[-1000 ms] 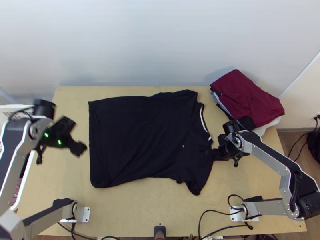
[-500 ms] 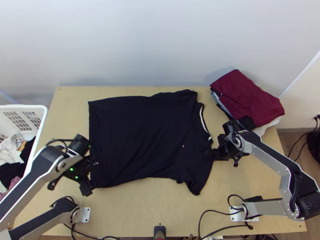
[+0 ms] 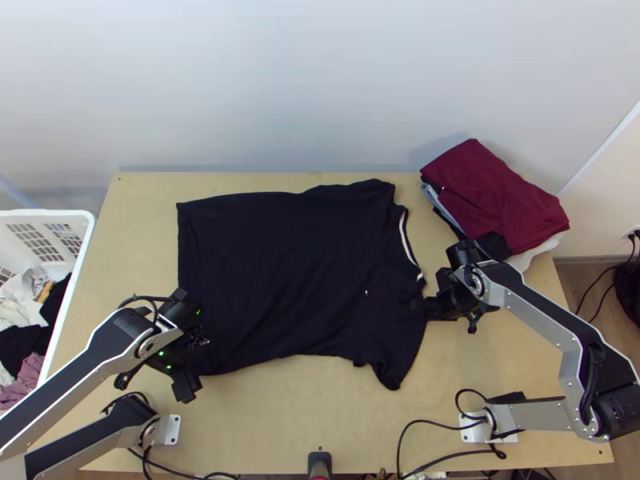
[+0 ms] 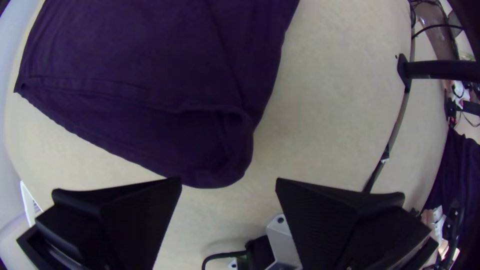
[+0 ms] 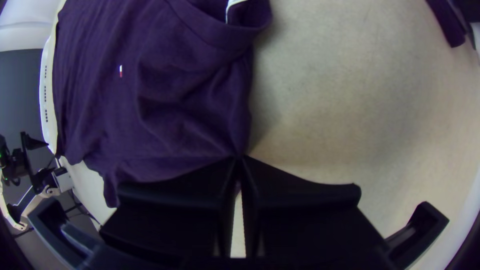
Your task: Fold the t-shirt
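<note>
My left gripper needs to grab the shirt [image 3: 292, 268] by its hem [image 3: 182, 270] next. Then it can fold the shirt lengthwise along a line to its shoulder.
The dark t-shirt [image 3: 280, 272] lies spread on the table, its hem to the left and its white-trimmed collar to the right. At the hem's near corner is my left gripper [image 3: 196, 366]. My right gripper [image 3: 424, 309] is at the shirt's right edge, just nearer than the collar. In the left wrist view the left gripper [image 4: 229, 181] stands wide open, the shirt's rounded corner [image 4: 215, 170] lying by the gap between its fingers. In the right wrist view the right gripper [image 5: 240, 158] is shut on the edge of the shirt [image 5: 175, 105].
A pile of folded clothes, dark red on top [image 3: 496, 200], lies at the table's back right corner. To the left stands a white basket [image 3: 84, 232] with clothes inside. Bare table [image 3: 320, 408] runs along the near side, with black cables at the front edge.
My left gripper has come from left of the shirt, toward the near side and rightward, to the hem's near corner. The right arm and the shirt have kept still.
</note>
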`<action>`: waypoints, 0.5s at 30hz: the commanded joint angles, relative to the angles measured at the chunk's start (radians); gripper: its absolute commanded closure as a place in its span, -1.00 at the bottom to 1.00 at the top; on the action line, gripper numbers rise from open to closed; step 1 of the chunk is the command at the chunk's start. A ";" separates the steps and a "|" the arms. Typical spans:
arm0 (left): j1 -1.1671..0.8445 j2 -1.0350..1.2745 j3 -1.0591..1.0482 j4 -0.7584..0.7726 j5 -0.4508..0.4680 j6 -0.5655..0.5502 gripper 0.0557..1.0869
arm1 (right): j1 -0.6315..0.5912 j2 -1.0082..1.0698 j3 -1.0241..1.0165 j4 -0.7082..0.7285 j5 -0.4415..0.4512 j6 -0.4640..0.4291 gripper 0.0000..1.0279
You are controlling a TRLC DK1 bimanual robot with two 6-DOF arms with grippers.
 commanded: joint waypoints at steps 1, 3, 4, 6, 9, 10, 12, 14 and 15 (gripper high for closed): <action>0.004 0.032 -0.053 0.046 0.007 -0.014 -0.78 | -0.007 -0.013 -0.022 0.006 -0.003 -0.013 0.94; 0.010 0.049 -0.074 0.069 0.007 -0.014 -0.78 | -0.007 -0.015 -0.020 0.006 -0.003 -0.014 0.94; 0.012 0.054 -0.082 0.090 0.009 -0.015 -0.78 | -0.007 -0.013 -0.018 0.006 -0.003 -0.013 0.94; 0.013 0.063 -0.091 0.109 0.015 -0.018 -0.78 | -0.007 -0.015 -0.017 0.008 -0.003 -0.014 0.94; 0.015 0.077 -0.113 0.141 0.033 -0.029 -0.54 | -0.008 -0.015 -0.017 0.006 -0.003 -0.016 0.94; 0.028 0.074 -0.125 0.176 0.049 -0.028 -0.30 | -0.008 -0.015 -0.015 0.008 -0.001 -0.018 0.94; 0.077 0.060 -0.130 0.232 0.073 -0.029 0.36 | -0.008 -0.017 -0.014 0.006 -0.001 -0.019 0.94; 0.128 0.035 -0.120 0.274 0.096 -0.023 0.93 | -0.010 -0.021 -0.012 0.006 0.002 -0.027 0.94; 0.145 0.024 -0.111 0.268 0.099 -0.023 0.92 | -0.011 -0.023 -0.011 0.006 0.005 -0.028 0.94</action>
